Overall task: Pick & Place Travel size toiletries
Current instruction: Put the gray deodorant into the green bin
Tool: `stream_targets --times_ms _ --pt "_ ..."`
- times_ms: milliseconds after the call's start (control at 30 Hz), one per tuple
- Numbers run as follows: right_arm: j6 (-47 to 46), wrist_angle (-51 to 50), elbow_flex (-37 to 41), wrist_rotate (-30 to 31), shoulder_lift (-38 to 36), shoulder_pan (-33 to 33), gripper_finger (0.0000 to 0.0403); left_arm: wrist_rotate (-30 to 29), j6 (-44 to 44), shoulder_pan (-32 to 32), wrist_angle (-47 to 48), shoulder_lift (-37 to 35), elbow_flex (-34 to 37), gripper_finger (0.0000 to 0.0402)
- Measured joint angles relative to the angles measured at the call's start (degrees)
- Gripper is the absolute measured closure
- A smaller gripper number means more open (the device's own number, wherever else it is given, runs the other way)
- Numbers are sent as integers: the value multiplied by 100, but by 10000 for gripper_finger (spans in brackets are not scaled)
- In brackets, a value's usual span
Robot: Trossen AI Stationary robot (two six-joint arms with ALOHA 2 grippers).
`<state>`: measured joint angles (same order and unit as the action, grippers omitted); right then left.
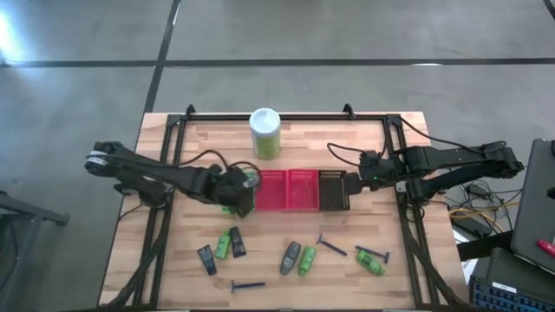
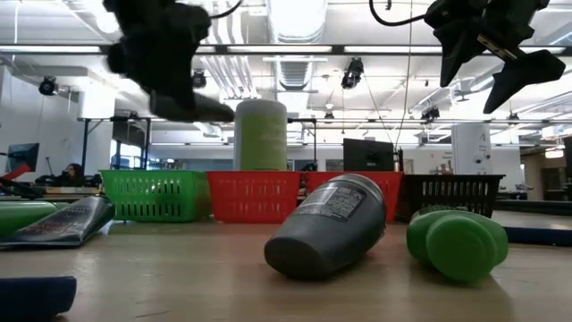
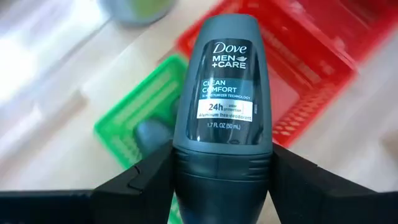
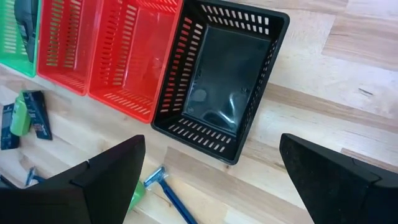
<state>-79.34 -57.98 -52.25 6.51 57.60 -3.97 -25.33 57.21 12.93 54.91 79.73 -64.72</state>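
Observation:
The deodorant [image 3: 222, 93] hangs above the green basket's rim [image 3: 111, 123], so from here my left gripper keeps hold of the deodorant until the deodorant is lower.
My left gripper [image 3: 222, 163] [image 1: 236, 198] is shut on a dark grey Dove roll-on deodorant [image 3: 222, 93], held over the near end of the green basket [image 3: 124, 134] [image 1: 251, 179]. A grey item [image 3: 149, 134] lies in that basket. My right gripper [image 4: 211, 149] [image 1: 354, 184] hangs open and empty above the dark basket [image 4: 217, 81]. Other toiletries lie on the near half of the table: a grey tube [image 1: 290, 256], green tubes [image 1: 307, 260] [image 1: 371, 264] [image 1: 224, 244], dark tubes [image 1: 205, 258] and blue razors [image 1: 331, 246] [image 1: 247, 284]. My left gripper pinches the deodorant between its two fingers [image 3: 149, 180] at the ribbed cap end [image 3: 222, 171]. The labelled body sticks out forward past the fingertips. The deodorant is lifted clear of the table, above the green basket.
Two red baskets [image 1: 273, 191] [image 1: 302, 189] stand between the green and the dark basket [image 1: 332, 191]. A large white-and-green canister [image 1: 265, 133] stands upright behind them near the far edge. In the low view a grey bottle [image 2: 326, 224] and a green tube [image 2: 456, 243] lie close by.

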Motion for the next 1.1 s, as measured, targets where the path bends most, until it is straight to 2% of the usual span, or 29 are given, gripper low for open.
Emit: stream_targets --times_ms 167,433,567,767,933,1100 --pt "11 0 0 15 0 0 35 -25 1785 2 -259 -468 753 183" --pt "91 0 4 122 0 0 35 1 3159 14 -1375 -906 1768 183" --pt "93 0 4 122 0 0 35 55 3437 39 -1425 -928 2035 183" --pt "93 0 9 122 0 0 35 41 3448 39 -1559 -893 2252 182" --pt "93 0 9 119 0 0 35 21 3438 31 -2098 -888 2431 175" --pt "1 2 9 117 0 0 35 0 3391 31 -2098 -886 2477 174"
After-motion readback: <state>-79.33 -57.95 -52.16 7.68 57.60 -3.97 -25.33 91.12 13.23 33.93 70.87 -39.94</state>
